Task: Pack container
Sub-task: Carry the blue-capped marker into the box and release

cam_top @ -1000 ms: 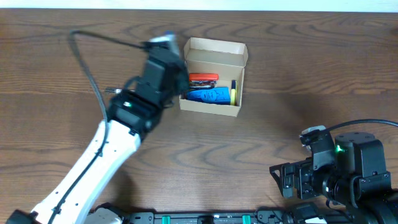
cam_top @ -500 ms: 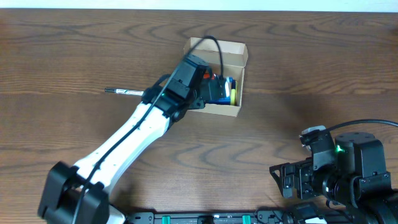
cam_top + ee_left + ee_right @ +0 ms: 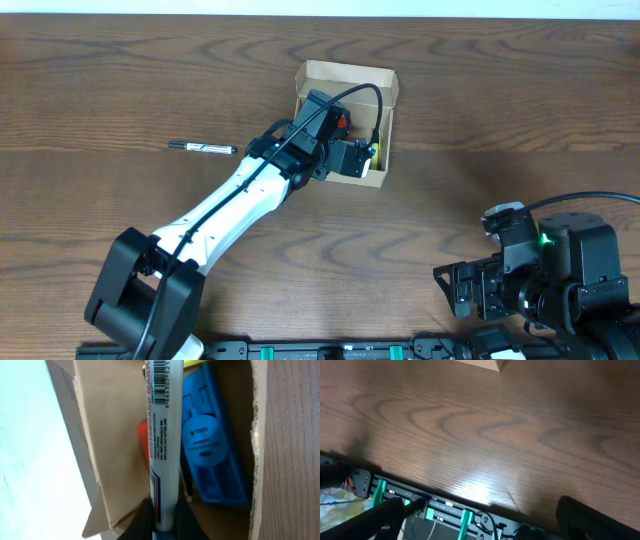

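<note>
My left gripper releases the marker now, since the whiteboard marker (image 3: 161, 435) lines up alongside the blue eraser between the open box's long sides.
The container (image 3: 346, 74) is a tan cardboard box with its flap lid open, at the table's back centre. My left gripper (image 3: 352, 158) is over it, shut on a white whiteboard marker (image 3: 161, 435) that points into the box. In the left wrist view (image 3: 165, 520) the box holds a blue plastic eraser (image 3: 212, 455), something orange-red (image 3: 142, 440) and a bit of yellow (image 3: 192, 363). A black pen (image 3: 202, 148) lies on the table left of the box. My right gripper (image 3: 480, 520) is open and empty over the table's front right edge.
The right arm's body (image 3: 545, 275) sits at the front right. A rail with green clamps (image 3: 420, 505) runs along the table's front edge. The box's corner shows at the top of the right wrist view (image 3: 485, 364).
My left arm swung right from beside the box to over it, carrying the marker into the box opening. The black pen came into view on the table. The right arm has not moved.
</note>
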